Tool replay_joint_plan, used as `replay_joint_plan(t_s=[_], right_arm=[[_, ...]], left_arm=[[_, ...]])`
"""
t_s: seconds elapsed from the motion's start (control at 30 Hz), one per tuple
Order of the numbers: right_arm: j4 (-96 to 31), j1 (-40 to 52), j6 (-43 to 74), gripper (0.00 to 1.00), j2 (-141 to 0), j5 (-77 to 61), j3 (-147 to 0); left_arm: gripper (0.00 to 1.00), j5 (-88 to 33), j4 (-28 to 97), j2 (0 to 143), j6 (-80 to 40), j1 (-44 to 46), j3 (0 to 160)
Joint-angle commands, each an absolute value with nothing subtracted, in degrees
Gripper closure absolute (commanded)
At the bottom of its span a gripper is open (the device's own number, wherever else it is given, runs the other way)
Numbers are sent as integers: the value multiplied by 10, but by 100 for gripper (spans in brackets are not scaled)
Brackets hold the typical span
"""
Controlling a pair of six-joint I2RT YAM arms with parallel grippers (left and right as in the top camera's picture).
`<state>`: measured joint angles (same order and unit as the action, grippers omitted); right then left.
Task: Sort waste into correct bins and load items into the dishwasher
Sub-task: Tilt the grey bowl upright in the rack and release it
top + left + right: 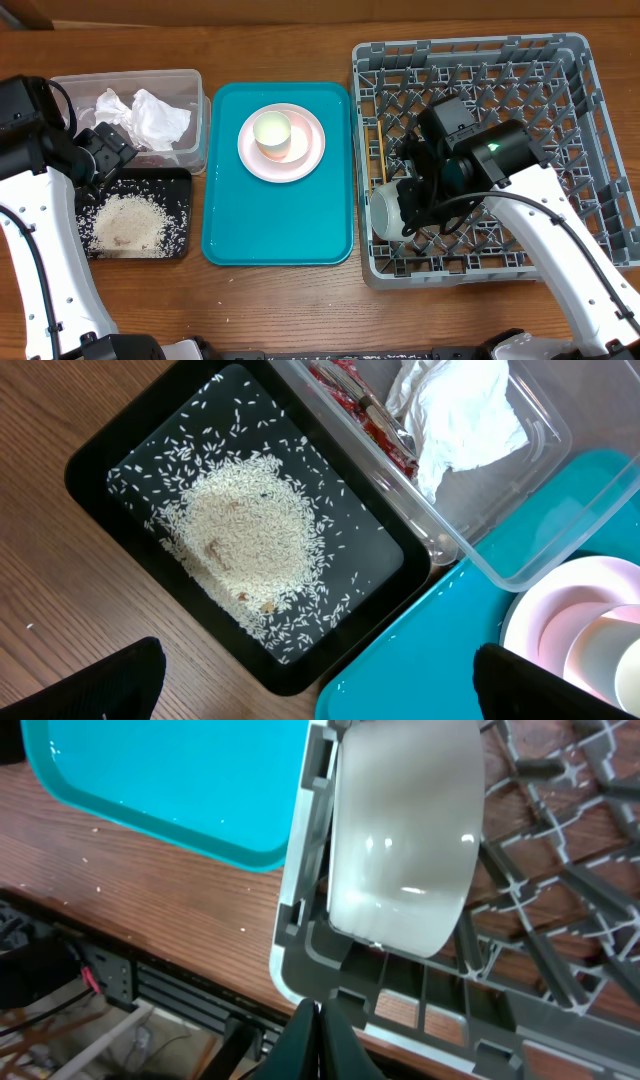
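Note:
My right gripper is empty, and its fingers are shut beside the grey-green bowl [388, 210] [400, 830]. The bowl would stay standing in the rack if I lifted my right gripper now.
A pale grey-green bowl [388, 210] [400, 830] stands on its edge in the front-left corner of the grey dishwasher rack [560, 60] [300, 935]. Just beside it is my right gripper [412, 205] [318, 1020], shut with nothing between its fingers. Thin chopsticks [381, 150] lie along the rack's left wall. The pink plate [300, 160] [570, 600] carries a small white cup [272, 130]. My left gripper [108, 160] [320, 690] hangs open and empty over the black tray [180, 180] [90, 455] of rice [250, 530]. The clear tub [190, 80] [540, 420] holds napkins [150, 115] [460, 410] and a red wrapper [365, 415].
A teal serving tray [230, 220] [440, 660] [170, 780] lies between the bins and the rack and bears the plate. The table's front edge and metal framing below it show in the right wrist view.

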<state>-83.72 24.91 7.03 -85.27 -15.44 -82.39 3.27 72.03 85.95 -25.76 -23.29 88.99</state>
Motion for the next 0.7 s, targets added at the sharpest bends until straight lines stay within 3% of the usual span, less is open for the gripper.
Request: replay_joint_plan(t_s=[0.0, 0.67], right_arm=[[-831, 254, 78, 96, -844, -133, -837], [-752, 266, 142, 96, -849, -137, -835]], left_arm=[[0, 34, 720, 861, -253, -232, 898], [0, 34, 720, 861, -253, -232, 898]])
